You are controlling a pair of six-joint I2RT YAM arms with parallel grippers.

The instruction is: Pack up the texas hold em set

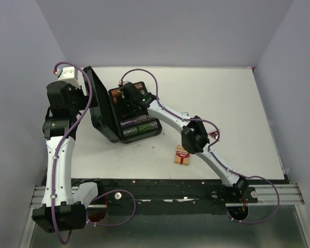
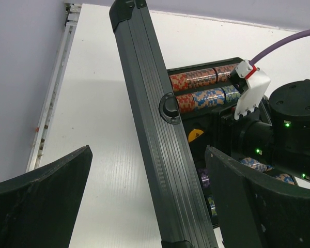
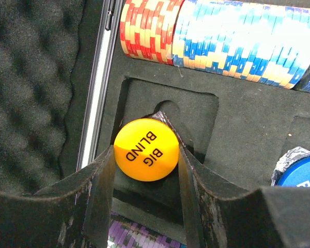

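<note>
The orange "BIG BLIND" button sits over its open foam slot, so it is time for my right gripper to open.
The black case lies open at the table's back left, its lid standing upright. Rows of multicoloured chips fill the tray. My left gripper is open and straddles the lid's edge, its right finger close beside the lid and its left one well clear. My right gripper is inside the tray, shut on the orange "BIG BLIND" button over a foam slot. A blue button sits in the slot to its right. A red card deck lies on the table outside the case.
Red and blue chip rows lie just beyond the slot, purple chips just before it. The lid's egg-crate foam stands to the left. The lid's latch faces my left wrist. Grey walls enclose the white table.
</note>
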